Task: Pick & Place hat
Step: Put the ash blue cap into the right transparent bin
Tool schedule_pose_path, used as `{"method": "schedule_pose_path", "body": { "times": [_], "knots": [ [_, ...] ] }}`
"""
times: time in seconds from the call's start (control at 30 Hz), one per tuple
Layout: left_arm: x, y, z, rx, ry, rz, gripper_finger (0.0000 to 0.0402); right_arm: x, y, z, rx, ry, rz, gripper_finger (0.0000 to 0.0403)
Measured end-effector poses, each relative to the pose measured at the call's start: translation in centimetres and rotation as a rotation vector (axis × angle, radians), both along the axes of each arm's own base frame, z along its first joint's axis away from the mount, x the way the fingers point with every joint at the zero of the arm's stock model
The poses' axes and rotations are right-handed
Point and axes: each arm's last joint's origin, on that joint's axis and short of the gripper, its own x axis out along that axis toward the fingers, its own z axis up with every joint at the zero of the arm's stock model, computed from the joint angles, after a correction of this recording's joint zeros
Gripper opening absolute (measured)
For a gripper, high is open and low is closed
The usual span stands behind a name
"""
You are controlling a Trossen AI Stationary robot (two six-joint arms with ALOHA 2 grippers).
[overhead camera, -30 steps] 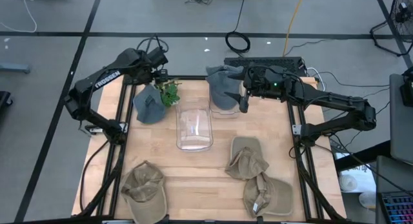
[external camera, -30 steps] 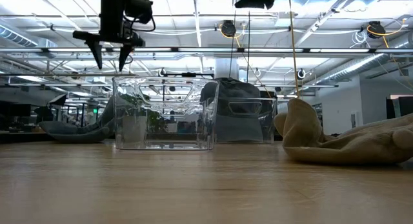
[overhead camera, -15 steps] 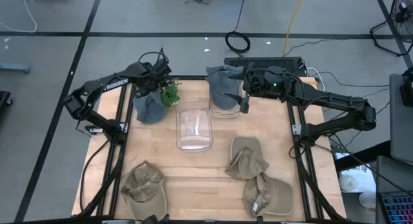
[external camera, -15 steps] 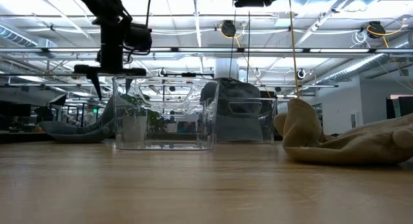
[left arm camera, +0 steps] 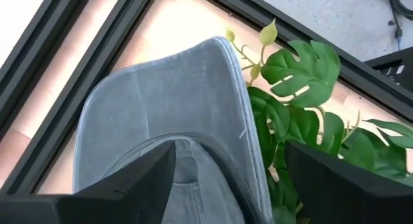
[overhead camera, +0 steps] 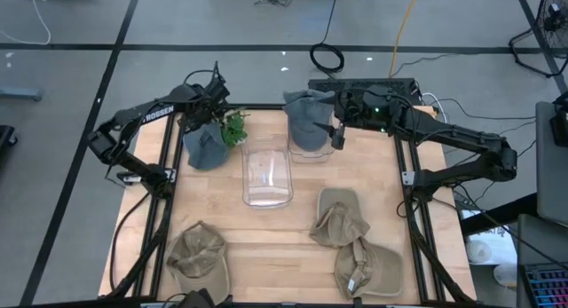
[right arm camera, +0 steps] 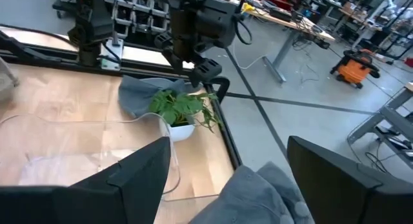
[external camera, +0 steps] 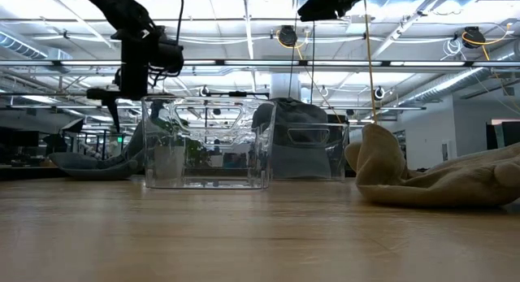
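Note:
My left gripper grips the grey hat [overhead camera: 204,148] on the table by the hat's outer edge next, to pick it up.
A grey hat [overhead camera: 206,146] lies on the table at the far left, its brim [left arm camera: 174,114] toward a small green plant [overhead camera: 233,128]. My left gripper [overhead camera: 206,111] hangs open above this hat's far end, fingers pointing down [external camera: 112,111], and touches nothing. A second grey hat [overhead camera: 306,122] rests on a small clear bin at the far edge. My right gripper [overhead camera: 337,135] hovers open at that hat's right side, with the hat's crown [right arm camera: 258,192] below it. Three khaki hats [overhead camera: 197,255] [overhead camera: 339,217] [overhead camera: 368,268] lie along the near side.
A larger clear bin [overhead camera: 268,170] stands at the table's middle between the arms. The plant [left arm camera: 303,108] sits close beside the left hat. A black frame rail [overhead camera: 169,166] runs along each side edge. Bare wood lies between the bin and the khaki hats.
My left gripper has come down lower over the grey hat and turned about its wrist. My right gripper has tipped a little and otherwise stayed beside the second grey hat. No hat has moved.

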Motion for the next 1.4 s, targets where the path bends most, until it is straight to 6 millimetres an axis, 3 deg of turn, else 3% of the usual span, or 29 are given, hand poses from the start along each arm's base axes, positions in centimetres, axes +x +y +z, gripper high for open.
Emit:
{"method": "schedule_pose_path", "body": {
  "times": [0.13,0.43,0.77,1.03,1.4],
  "knots": [
    [-0.2,0.3,-0.1,-0.015,-0.012,0.007,0.0252,-0.1,-0.2,0.0,0.017,-0.006,0.03,0.0299],
    [-0.2,0.5,-0.2,-0.021,-0.022,-0.032,0.0108,-0.1,-0.2,0.0,0.016,-0.006,0.028,0.0299],
    [0.4,1.0,-1.1,-0.045,-0.03,-0.06,0.0018,-0.1,-0.2,0.0,-0.008,0.001,0.036,0.0299],
    [1.2,1.3,-2.3,-0.105,-0.05,-0.121,0.0008,-0.1,-0.2,0.0,-0.013,0.003,0.037,0.0299],
    [-0.8,-1.6,2.2,-0.053,-0.109,-0.157,0.0008,-0.1,-0.2,0.0,-0.036,0.011,0.042,0.0299]
  ]
}}
